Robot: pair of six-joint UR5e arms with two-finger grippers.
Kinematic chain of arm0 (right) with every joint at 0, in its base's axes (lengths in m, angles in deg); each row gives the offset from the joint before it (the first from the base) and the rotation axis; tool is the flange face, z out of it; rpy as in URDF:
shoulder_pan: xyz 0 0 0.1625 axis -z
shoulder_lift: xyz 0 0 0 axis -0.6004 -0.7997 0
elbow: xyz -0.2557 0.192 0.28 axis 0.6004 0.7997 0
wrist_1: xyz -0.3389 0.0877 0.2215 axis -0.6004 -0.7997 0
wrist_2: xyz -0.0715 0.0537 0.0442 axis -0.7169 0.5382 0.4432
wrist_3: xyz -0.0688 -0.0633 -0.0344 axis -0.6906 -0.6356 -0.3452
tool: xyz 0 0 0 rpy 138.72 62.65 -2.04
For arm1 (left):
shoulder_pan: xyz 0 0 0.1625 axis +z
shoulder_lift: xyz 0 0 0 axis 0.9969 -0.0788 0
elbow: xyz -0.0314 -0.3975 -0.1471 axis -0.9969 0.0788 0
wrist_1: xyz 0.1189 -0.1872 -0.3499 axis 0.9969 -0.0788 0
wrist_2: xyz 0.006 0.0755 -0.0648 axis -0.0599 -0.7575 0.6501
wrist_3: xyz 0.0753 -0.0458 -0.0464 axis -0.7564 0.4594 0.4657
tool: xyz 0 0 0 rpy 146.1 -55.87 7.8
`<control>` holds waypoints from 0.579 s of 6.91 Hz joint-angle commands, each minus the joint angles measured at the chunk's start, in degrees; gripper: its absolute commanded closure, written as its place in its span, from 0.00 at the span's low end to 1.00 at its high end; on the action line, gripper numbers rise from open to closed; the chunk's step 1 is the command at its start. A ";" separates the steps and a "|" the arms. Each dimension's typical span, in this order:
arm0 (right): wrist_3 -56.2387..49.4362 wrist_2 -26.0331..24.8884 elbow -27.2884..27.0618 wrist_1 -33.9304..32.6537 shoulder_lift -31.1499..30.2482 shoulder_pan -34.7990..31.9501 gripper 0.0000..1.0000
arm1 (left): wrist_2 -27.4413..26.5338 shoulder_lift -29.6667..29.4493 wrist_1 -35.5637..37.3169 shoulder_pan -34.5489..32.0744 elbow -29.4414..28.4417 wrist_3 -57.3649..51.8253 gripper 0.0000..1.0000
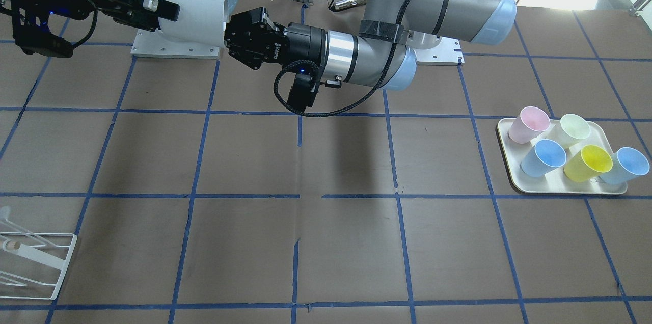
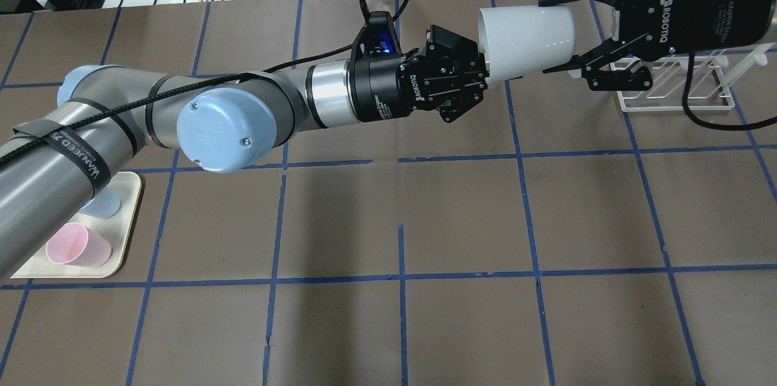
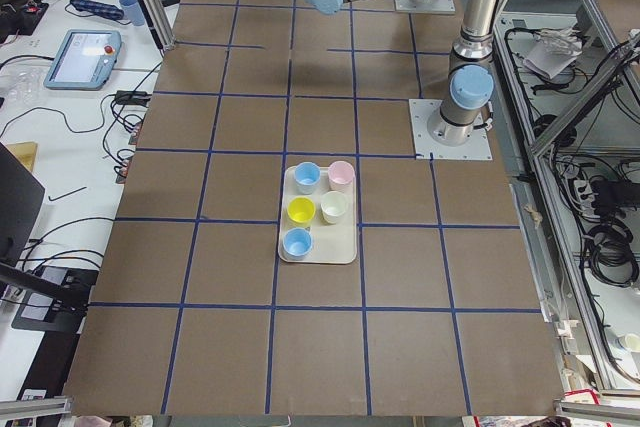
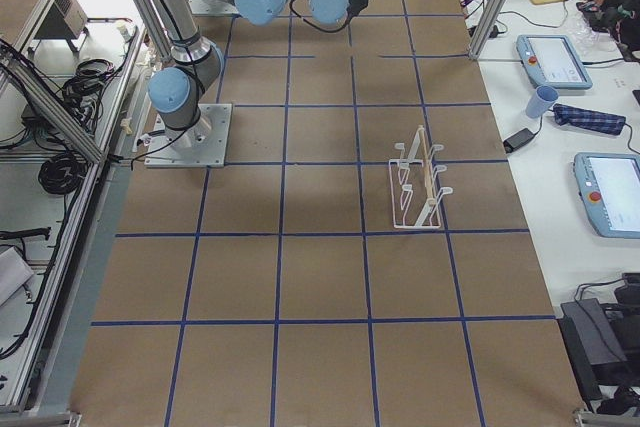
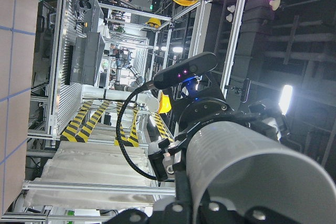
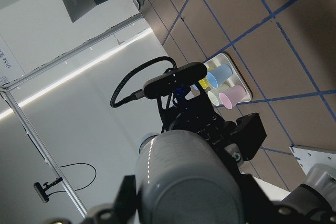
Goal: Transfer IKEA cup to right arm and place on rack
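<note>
My right gripper is about to grip the IKEA cup by its narrow end [image 1: 182, 15], so it can place the cup on the white wire rack [image 1: 37, 263].
The IKEA cup [image 2: 522, 37] is near white and lies on its side in the air between both grippers; it also shows in the front view [image 1: 196, 13]. My left gripper [image 2: 481, 70] is shut on the cup's wide rim. My right gripper [image 2: 553, 34] is open, its fingers on either side of the cup's narrow end with small gaps. The cup fills only the lower part of the left wrist view [image 5: 252, 166] and the right wrist view [image 6: 184, 177]. The white wire rack [image 2: 674, 101] stands on the table on the right arm's side and also shows in the right side view [image 4: 420, 192].
A cream tray [image 1: 509, 161] with pink, pale green, yellow and blue cups sits on the left arm's side; it also shows in the left side view [image 3: 318, 252]. The brown table has blue tape grid lines. Both arm bases are at the robot's edge.
</note>
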 commanded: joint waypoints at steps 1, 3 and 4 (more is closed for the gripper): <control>0.08 -0.08 0.12 -0.02 -0.08 0.16 0.56 | -0.16 -0.02 0.01 -0.01 0.00 0.13 0.61; 0.78 0.01 0.03 -0.11 0.01 0.07 0.56 | -0.07 0.41 0.01 -0.01 0.00 0.13 0.59; 0.95 -0.07 0.12 -0.11 0.01 0.07 0.56 | -0.24 1.11 -0.08 -0.01 0.00 0.21 0.56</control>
